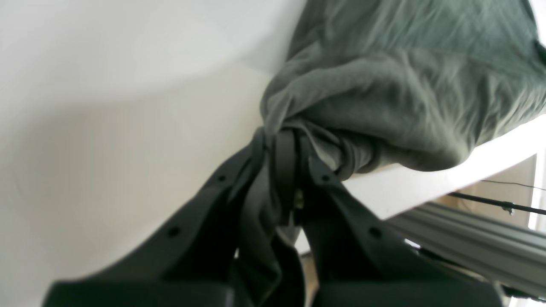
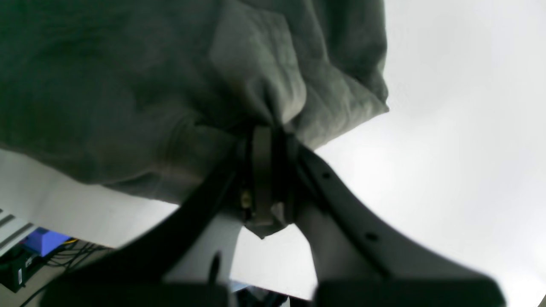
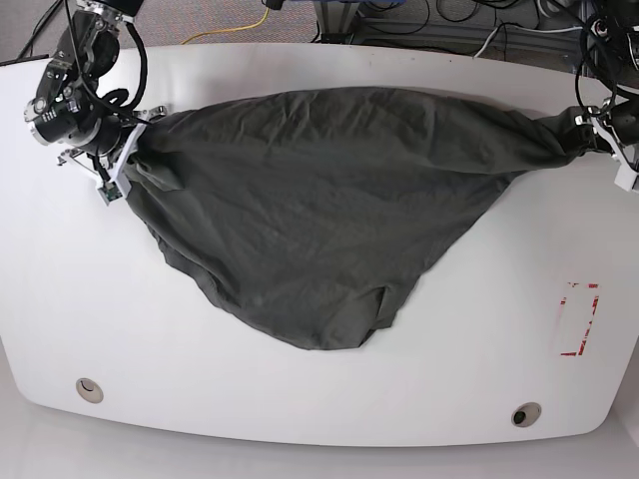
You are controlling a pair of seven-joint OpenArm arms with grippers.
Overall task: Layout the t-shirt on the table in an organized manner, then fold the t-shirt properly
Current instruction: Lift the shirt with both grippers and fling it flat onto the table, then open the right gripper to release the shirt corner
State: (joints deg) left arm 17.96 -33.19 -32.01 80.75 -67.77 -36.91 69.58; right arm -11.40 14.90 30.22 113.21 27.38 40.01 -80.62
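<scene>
The bunched t-shirt corner is held up over the table near its edge, and most of the shirt is already spread out, so my left gripper needs to let go of it now.
The dark grey-green t-shirt is stretched across the white table between my two arms, sagging to a point toward the front edge. On the base view's right, my left gripper is shut on a bunched corner of the t-shirt; its black fingers pinch twisted cloth. At the base view's left, my right gripper is shut on the opposite corner of the t-shirt, and its fingers clamp a fold of fabric. The shirt is wrinkled; its collar and sleeves cannot be made out.
A red tape rectangle marks the table at the right. Two round grommet holes sit near the front edge. Cables and equipment lie beyond the far edge.
</scene>
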